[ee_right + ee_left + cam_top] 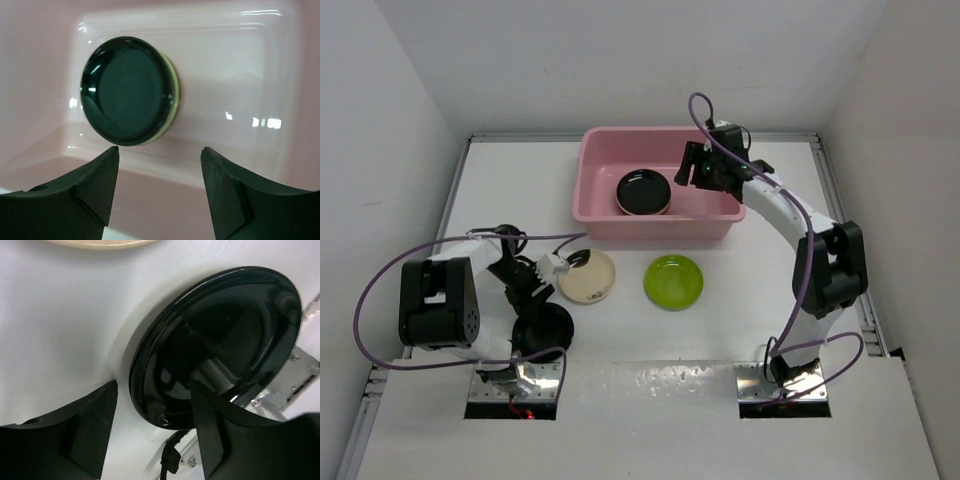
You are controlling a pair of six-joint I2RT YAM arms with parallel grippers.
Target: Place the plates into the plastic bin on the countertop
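One finger is at the countertop beside the plate's rim and the other is inside, so it is time for my left gripper to close on the plate's rim (528, 308) (137, 387).
A pink plastic bin (710, 225) stands at the back of the white countertop (500, 190). Inside it lies a glossy black plate (643, 192) (127, 90) on top of another plate whose cream edge (173, 97) shows beneath. My right gripper (688, 170) (160, 155) hovers open over the bin's right half, with nothing between its fingers. Another black plate (545, 328) (220, 340) rests near the left arm's base. My left gripper (532, 312) (155, 410) is open and straddles that plate's rim. One finger (215, 430) is over the plate and the other (95, 425) is beside it.
A cream plate (587, 276) (100, 242) with a dark mark and a lime green plate (674, 281) lie on the countertop in front of the bin. Metal mounting plates (785, 385) and purple cables (380, 290) sit at the near edge. Raised rails border the surface.
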